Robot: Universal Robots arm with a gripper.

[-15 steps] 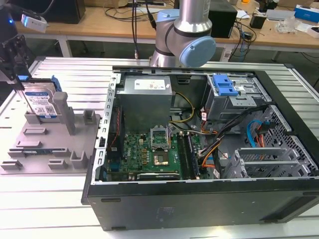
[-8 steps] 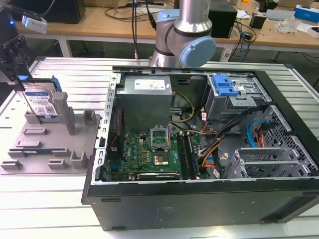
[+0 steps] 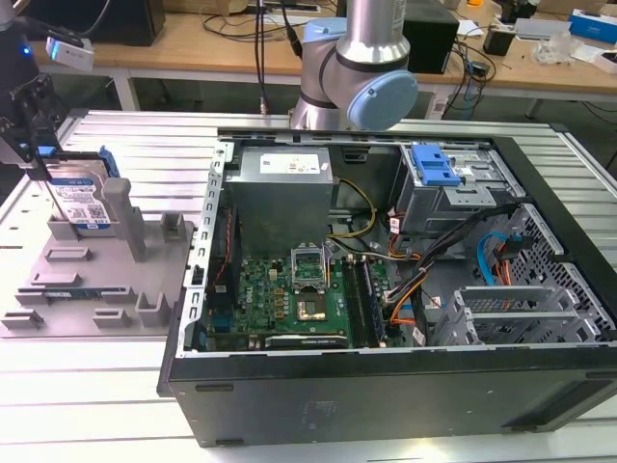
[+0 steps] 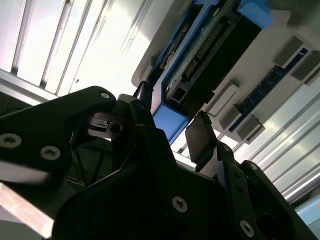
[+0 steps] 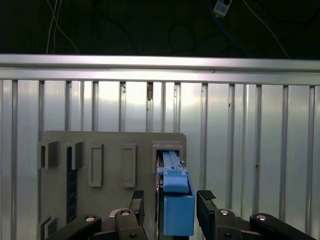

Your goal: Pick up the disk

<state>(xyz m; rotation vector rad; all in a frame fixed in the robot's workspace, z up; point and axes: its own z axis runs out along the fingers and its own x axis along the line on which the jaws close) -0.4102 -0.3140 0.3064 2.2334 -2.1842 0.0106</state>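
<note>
The gripper's fingers stand on either side of the disk's blue bar (image 5: 176, 202) in the wrist view, so it is time for me to close my gripper on the disk.
The disk (image 3: 85, 196) stands on edge in a slot of the grey holder plate (image 3: 96, 285) at the exterior view's left, its white-and-blue label facing out. In both wrist views its blue rail (image 5: 176, 202) (image 4: 170, 125) lies between my fingers. My gripper (image 3: 46, 178) (image 5: 170, 200) (image 4: 172, 125) is open and straddles the disk's upper end. One fingertip (image 5: 136, 199) stands a small gap off the rail, while the other (image 5: 206, 199) is very close to it. The disk still sits in its slot.
The holder plate carries several other empty slots and posts (image 3: 130, 217). To the exterior view's right lies an open computer case (image 3: 386, 395) with a grey power supply (image 3: 284, 188), a motherboard (image 3: 299, 299) and a blue drive-bay bracket (image 3: 431, 164). The arm's base (image 3: 362, 68) rises behind the case.
</note>
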